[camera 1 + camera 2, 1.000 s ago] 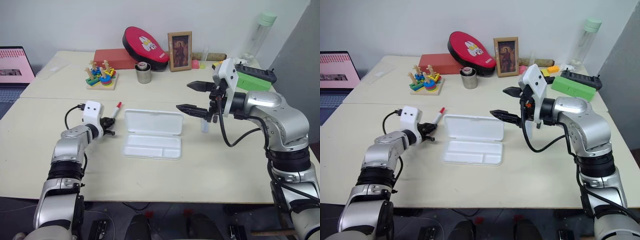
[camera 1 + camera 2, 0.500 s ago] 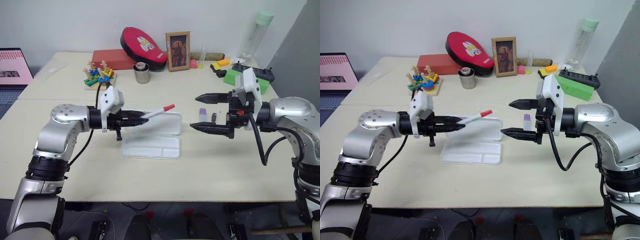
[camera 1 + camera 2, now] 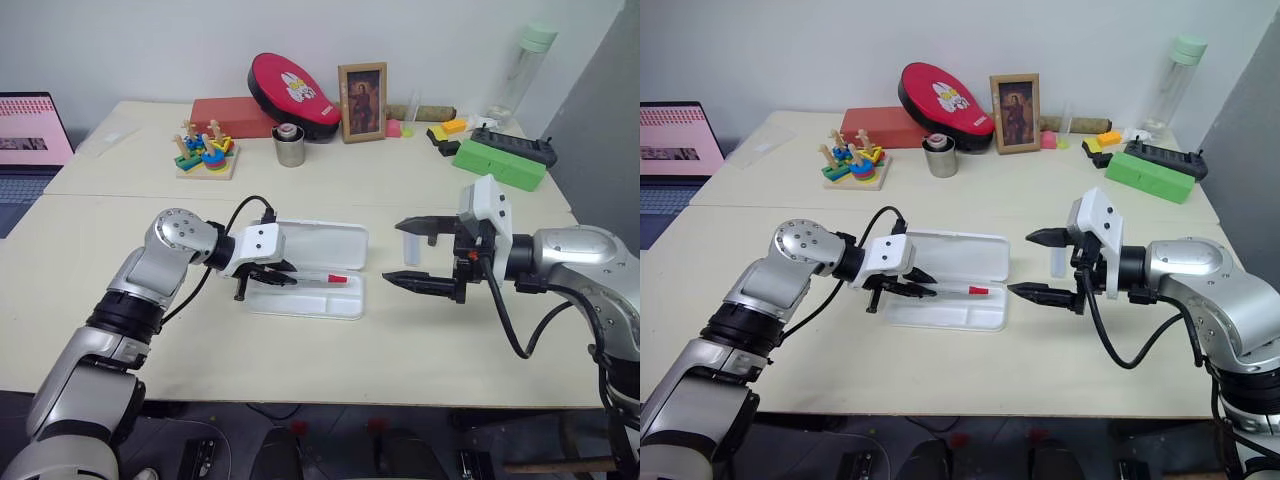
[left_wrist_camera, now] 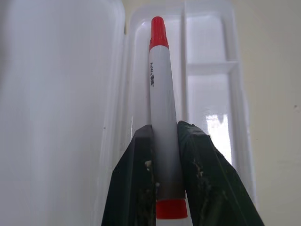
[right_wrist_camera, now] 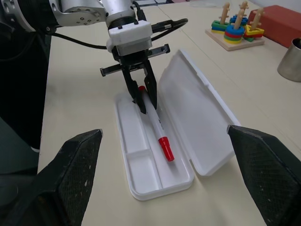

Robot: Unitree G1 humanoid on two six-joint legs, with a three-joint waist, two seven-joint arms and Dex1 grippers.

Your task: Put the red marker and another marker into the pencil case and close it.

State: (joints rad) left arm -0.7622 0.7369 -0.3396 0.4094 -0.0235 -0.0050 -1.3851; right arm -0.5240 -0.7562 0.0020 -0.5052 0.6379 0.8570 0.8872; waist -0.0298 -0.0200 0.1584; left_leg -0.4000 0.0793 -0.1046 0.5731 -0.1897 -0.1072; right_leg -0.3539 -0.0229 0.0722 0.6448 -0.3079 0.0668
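Note:
The red marker point(image 3: 316, 279) is low along the tray's long section point(image 3: 310, 280), inside the tray's rim, and would stay there, so the robot's left gripper needs to let go of the marker.
The pencil case lies open at the table's middle, its lid point(image 3: 318, 243) raised at an angle behind the tray point(image 3: 340, 303). My left gripper point(image 3: 281, 280) is shut on the red marker point(image 3: 316, 279), a white barrel with a red cap. It holds the marker low along the tray's long compartment point(image 4: 141, 70) next to the hinge, cap pointing right. Whether the marker touches the tray floor I cannot tell. My right gripper point(image 3: 408, 253) hovers open, nothing in it, just right of the case. Another marker point(image 3: 411, 246), pale lilac, lies flat on the table behind its fingers.
Along the table's back stand a stacking toy point(image 3: 203, 152), a metal cup point(image 3: 288, 147), a red box point(image 3: 230, 115), a red pad point(image 3: 292, 82) and a picture frame point(image 3: 361, 88). A green box point(image 3: 500, 163) and a bottle point(image 3: 520, 70) are at back right, a laptop point(image 3: 30, 135) at far left.
My left gripper rolled and brought the red marker down from above the lid to lie along the tray. My right gripper drew back a little to the right, still open.

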